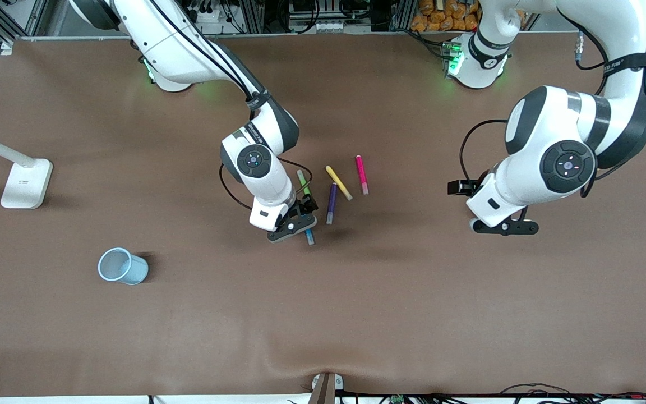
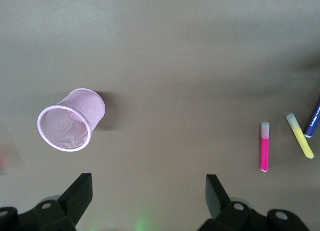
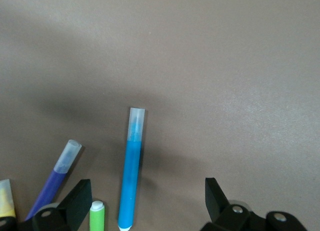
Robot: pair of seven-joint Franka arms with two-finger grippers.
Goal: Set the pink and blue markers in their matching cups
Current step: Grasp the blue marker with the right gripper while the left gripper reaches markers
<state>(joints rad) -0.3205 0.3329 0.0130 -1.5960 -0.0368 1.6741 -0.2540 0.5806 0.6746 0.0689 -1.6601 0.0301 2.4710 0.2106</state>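
Observation:
The right gripper picks up the blue marker by the marker's blue body (image 3: 130,178) next, to place it in the pale blue cup.
The blue marker (image 3: 132,168) lies on the brown table, and my right gripper (image 3: 147,198) hangs open just over it, with the marker between the fingers and closer to one of them. From the front only the marker's end (image 1: 309,238) shows past the right gripper (image 1: 294,227). The pink marker (image 1: 361,174) lies farther from the front camera, toward the left arm's end. The pale blue cup (image 1: 123,266) stands toward the right arm's end. My left gripper (image 2: 147,191) is open and empty above bare table, with the pink mesh cup (image 2: 70,120) and the pink marker (image 2: 265,147) in its wrist view. The left arm (image 1: 547,168) hides that cup from the front.
A green marker (image 1: 303,182), a purple marker (image 1: 331,203) and a yellow marker (image 1: 338,182) lie beside the blue one. In the right wrist view the green marker (image 3: 96,216) lies close to one finger. A white stand (image 1: 26,182) sits at the right arm's end.

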